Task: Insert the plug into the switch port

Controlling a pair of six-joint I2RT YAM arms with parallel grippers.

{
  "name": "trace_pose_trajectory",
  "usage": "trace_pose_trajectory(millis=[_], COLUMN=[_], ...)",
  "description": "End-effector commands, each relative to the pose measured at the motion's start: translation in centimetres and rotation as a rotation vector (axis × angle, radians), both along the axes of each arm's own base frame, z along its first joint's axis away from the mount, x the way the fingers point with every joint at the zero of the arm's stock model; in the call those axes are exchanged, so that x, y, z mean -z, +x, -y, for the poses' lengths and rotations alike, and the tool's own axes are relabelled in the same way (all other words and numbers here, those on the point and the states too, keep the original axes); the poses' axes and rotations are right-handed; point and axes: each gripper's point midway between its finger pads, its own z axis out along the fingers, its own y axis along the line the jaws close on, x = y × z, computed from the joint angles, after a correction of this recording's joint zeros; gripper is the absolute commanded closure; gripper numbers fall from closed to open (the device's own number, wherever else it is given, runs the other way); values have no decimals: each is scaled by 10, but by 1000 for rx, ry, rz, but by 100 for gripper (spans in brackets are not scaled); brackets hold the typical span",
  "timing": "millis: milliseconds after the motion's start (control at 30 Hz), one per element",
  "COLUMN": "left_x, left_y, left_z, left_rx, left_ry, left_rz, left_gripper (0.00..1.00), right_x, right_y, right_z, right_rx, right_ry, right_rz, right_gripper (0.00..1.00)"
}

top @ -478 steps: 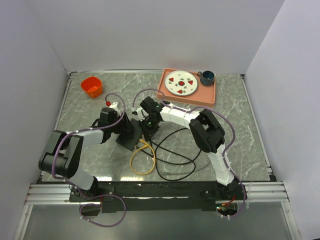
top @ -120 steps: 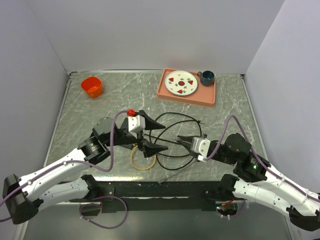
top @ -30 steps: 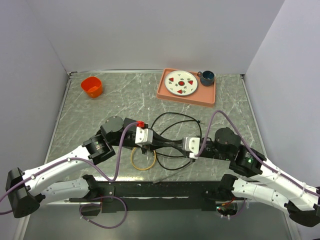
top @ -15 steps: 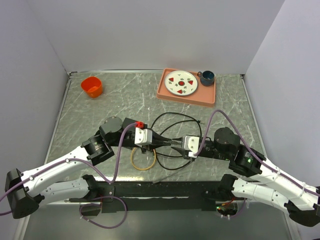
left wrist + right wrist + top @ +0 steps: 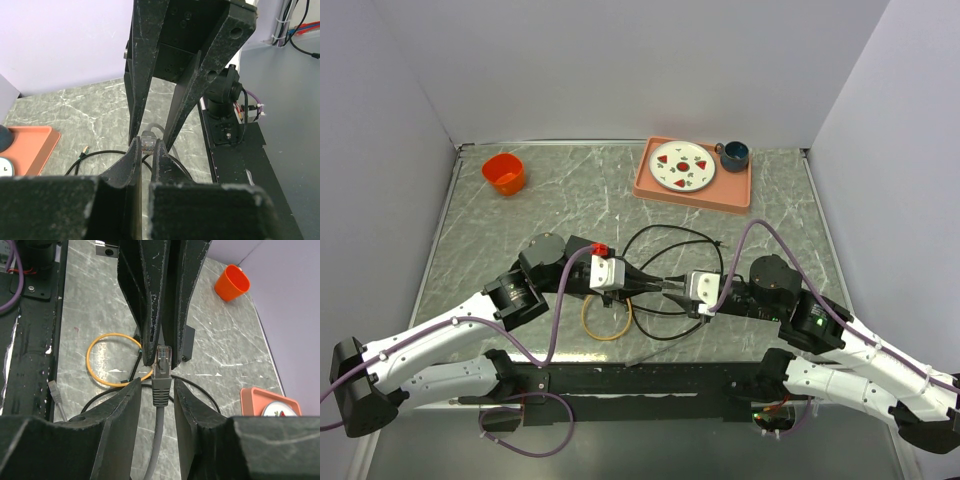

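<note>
In the right wrist view the ends of both fingers are level with the boot's front end, so it is time for my right gripper to close on the grey boot (image 5: 161,390).
The plug (image 5: 162,375) has a clear tip and a grey boot, and its grey cable (image 5: 159,440) trails back under my right wrist. It hangs above the table between the two grippers, which meet tip to tip. My left gripper (image 5: 652,284) (image 5: 147,145) is shut on the plug's (image 5: 148,142) clear tip. My right gripper (image 5: 672,286) (image 5: 157,384) is open, one jaw on each side of the grey boot with a gap to it. A black box (image 5: 187,342) shows partly behind the left fingers. The switch port itself is hidden.
A yellow cable loop (image 5: 605,320) (image 5: 107,360) and black cables (image 5: 670,240) lie on the marble table under the grippers. The salmon-pink tray (image 5: 645,185) with a plate and a dark cup stands at the back right. An orange cup (image 5: 504,172) is at the back left.
My right gripper's jaws have spread apart from the plug's boot. The left gripper stays shut on the plug's tip, and both arms have risen well above the table.
</note>
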Motion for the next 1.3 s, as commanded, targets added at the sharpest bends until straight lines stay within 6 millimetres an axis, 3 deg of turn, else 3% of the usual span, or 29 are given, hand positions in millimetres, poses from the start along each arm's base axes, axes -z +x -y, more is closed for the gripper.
trace_pose_trajectory(millis=[0,167,200,267,300,400,533,567,600,633,700,733,800,833,900,933,1000,1033,1100,1133,1200,1233,1267], left_x=[-5,-5,-5,-3,-3,-1,2,3,2,3,3,10,21,32,50,70,89,110,128,147,162,176,183], left_y=[-1,-2,-1,0,0,0,10,17,27,60,98,122,141,165,188,210,226,243,259,266,276,279,281], left_z=[-2,-2,-2,-2,-2,-2,-4,-4,-6,-14,-32,-45,-57,-72,-88,-106,-119,-138,-160,-168,-186,-191,-195], left_rx=[-3,1,-4,-7,-9,-12,-71,-116,-189,-382,-625,-719,-750,-792,-858,-942,-988,-1055,-1118,-1154,-1192,-1209,-1219], left_ry=[-20,-20,-18,-12,-10,-9,-9,-9,-12,-19,-70,-73,-91,-88,-99,-84,-79,-65,-79,-56,-72,-61,-62], left_rz=[44,43,46,44,42,39,17,-8,-62,-103,-243,-270,-373,-425,-537,-591,-685,-747,-843,-892,-958,-993,-1014], left_gripper=[99,99,99,99,99,99,99,93,53,34,1,1,3,3,3,3,3,3,3,3,3,3,3], right_x=[-30,-28,-28,-28,-29,-28,-23,-23,-19,-17,-10,-5,4,5,10,19,18,34,35,57,61,87,83], right_y=[-1,-1,-1,-1,-1,1,5,7,9,12,19,23,35,45,60,67,77,86,98,108,122,131,141], right_z=[1,1,1,0,0,-1,-3,-2,-3,-4,-5,-8,-7,-11,-11,-17,-25,-33,-45,-54,-68,-77,-86], right_rx=[3,5,5,0,4,7,21,36,43,54,89,100,165,206,268,277,289,284,270,270,276,282,288], right_ry=[68,63,63,61,65,61,49,47,40,32,15,3,-9,1,21,-2,24,-11,-3,-57,-82,-138,-134], right_rz=[33,30,27,28,28,26,18,18,12,8,-7,-15,-37,-47,-103,-141,-219,-281,-336,-388,-409,-458,-457], right_gripper=[60,64,71,74,87,100,100,100,100,100,100,100,100,100,100,100,100,100,100,100,100,100,100])
